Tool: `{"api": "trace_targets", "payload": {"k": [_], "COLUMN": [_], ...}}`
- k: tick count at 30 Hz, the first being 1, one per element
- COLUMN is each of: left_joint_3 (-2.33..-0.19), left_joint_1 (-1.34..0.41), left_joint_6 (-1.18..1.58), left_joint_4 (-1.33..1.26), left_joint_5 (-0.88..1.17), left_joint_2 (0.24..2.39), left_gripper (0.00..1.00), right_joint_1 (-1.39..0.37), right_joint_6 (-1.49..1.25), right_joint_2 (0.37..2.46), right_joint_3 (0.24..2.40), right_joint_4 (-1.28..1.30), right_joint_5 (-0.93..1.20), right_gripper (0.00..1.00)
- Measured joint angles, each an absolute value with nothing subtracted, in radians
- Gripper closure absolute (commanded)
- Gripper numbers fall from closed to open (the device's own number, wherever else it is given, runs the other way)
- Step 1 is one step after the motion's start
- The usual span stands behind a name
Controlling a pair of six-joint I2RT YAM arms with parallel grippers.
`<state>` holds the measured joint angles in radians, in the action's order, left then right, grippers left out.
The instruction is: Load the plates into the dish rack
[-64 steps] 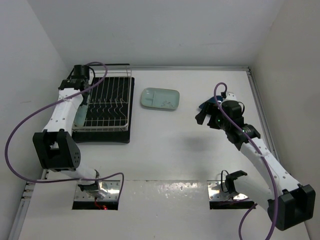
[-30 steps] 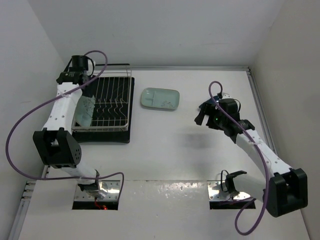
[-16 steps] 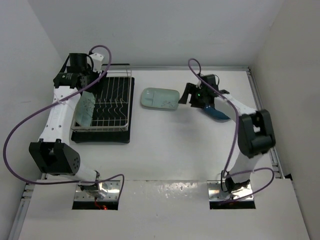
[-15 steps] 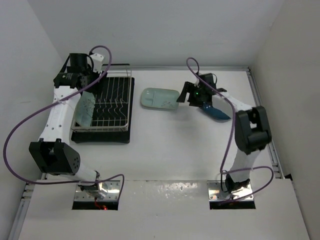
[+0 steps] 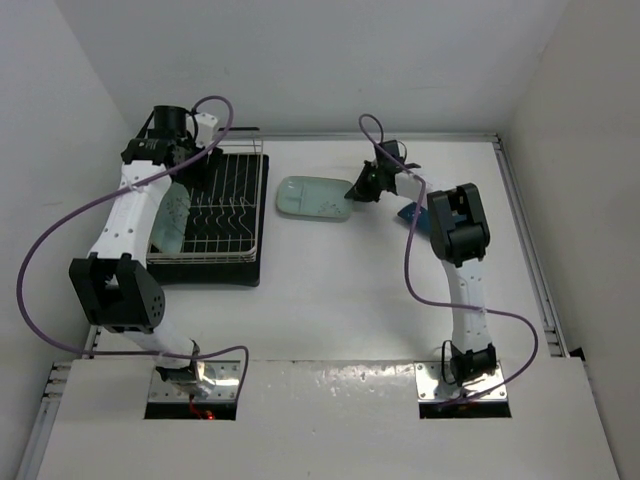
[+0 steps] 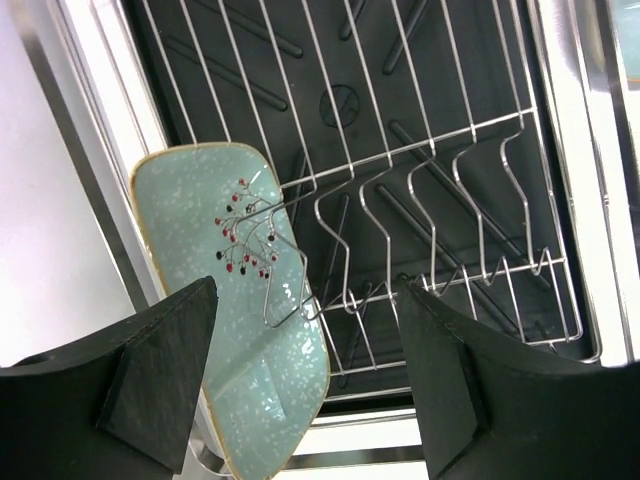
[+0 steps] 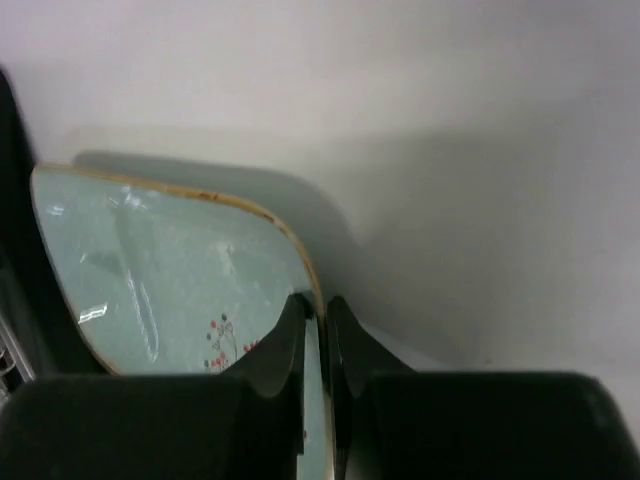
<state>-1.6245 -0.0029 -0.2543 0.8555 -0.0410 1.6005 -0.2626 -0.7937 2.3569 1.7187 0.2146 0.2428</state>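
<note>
I will grab the second mint plate's long-side rim with my left gripper next, so the opposite edge stays free to slot into the rack (image 5: 228, 205).
One mint-green plate (image 5: 170, 222) leans upright among the tines at the left end of the white wire dish rack (image 5: 228, 205). In the left wrist view this plate (image 6: 225, 330) shows below my open left gripper (image 6: 310, 390), which hovers over the rack and holds nothing. A second mint plate (image 5: 310, 197) lies on the table right of the rack. My right gripper (image 5: 359, 189) is shut on its right rim; in the right wrist view the fingertips (image 7: 300, 325) pinch the gold-edged rim of the plate (image 7: 160, 270). The dark blue dish (image 5: 409, 212) peeks out behind the right arm.
The rack sits on a black drip tray (image 5: 200, 272) near the left wall. The right arm (image 5: 455, 235) stretches far across the table toward the back. White walls close in at the left, back and right.
My right gripper swung left from the blue dish to the table plate's right edge and closed on its rim. The left gripper shifted slightly above the rack's back corner.
</note>
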Motion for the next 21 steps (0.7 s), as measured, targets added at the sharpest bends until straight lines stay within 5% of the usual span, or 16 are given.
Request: {"api": "trace_targets", "payload": {"k": [10, 21], "left_joint_3": [-1.753, -1.983], "left_joint_1": [-0.095, -0.366], "left_joint_6": [-0.282, -0.323], "left_joint_4": [0.904, 0.936], "left_joint_5": [0.067, 0.434], "left_joint_2": [1.673, 1.882], "left_gripper": [0.15, 0.08], "right_joint_1": [-0.215, -0.198], "right_joint_6": [-0.863, -0.484], "right_joint_2": [2.214, 1.617], "right_joint_3": [1.431, 1.171], "right_joint_4": [0.061, 0.168], "right_joint_5": [0.346, 0.396], "right_gripper": [1.0, 1.0]}}
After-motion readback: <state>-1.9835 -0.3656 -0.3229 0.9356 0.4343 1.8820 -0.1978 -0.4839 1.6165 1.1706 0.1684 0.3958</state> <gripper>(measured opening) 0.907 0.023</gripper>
